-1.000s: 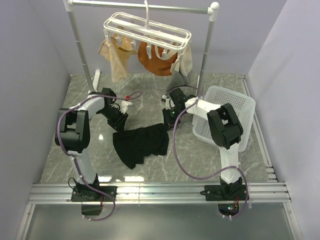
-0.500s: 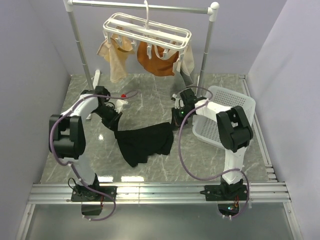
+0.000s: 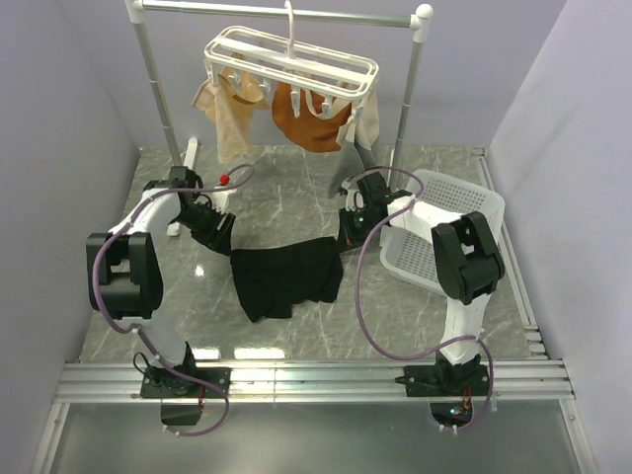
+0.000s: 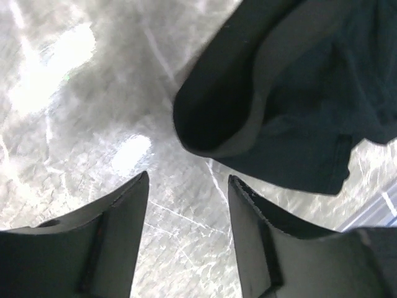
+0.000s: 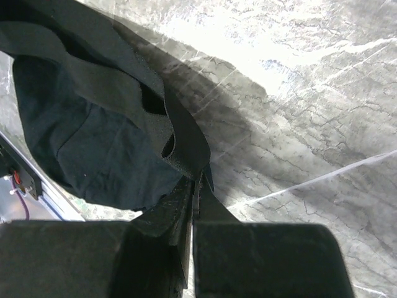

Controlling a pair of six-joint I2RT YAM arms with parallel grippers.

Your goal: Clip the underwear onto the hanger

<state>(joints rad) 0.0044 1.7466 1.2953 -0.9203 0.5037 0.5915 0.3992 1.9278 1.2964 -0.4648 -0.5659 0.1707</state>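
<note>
The underwear's free waistband corner (image 3: 235, 256) is opposite my right gripper. My left gripper will grab it next, to spread the underwear for clipping to the hanger (image 3: 291, 57).
The black underwear (image 3: 286, 276) lies spread on the marble table between my two arms. Its right corner is lifted by my right gripper (image 3: 345, 243). In the right wrist view that gripper (image 5: 198, 179) is shut on a fold of the waistband, and the rest of the underwear (image 5: 93, 136) hangs to the left. My left gripper (image 3: 219, 237) sits just off the garment's left corner. In the left wrist view it (image 4: 188, 180) stands open over bare marble with nothing between its fingers, the underwear (image 4: 291, 112) a little ahead of it. The white hanger (image 3: 291, 57) hangs from the rail at the back.
The metal rail stand (image 3: 158, 89) spans the back. Tan garments (image 3: 229, 114) and an orange garment (image 3: 308, 117) are clipped under the hanger. A white laundry basket (image 3: 449, 212) stands partly under my right arm.
My left gripper has let go of the underwear's left corner, opened, and drawn back a little to the left. My right gripper has stayed shut on the right corner and moved right.
</note>
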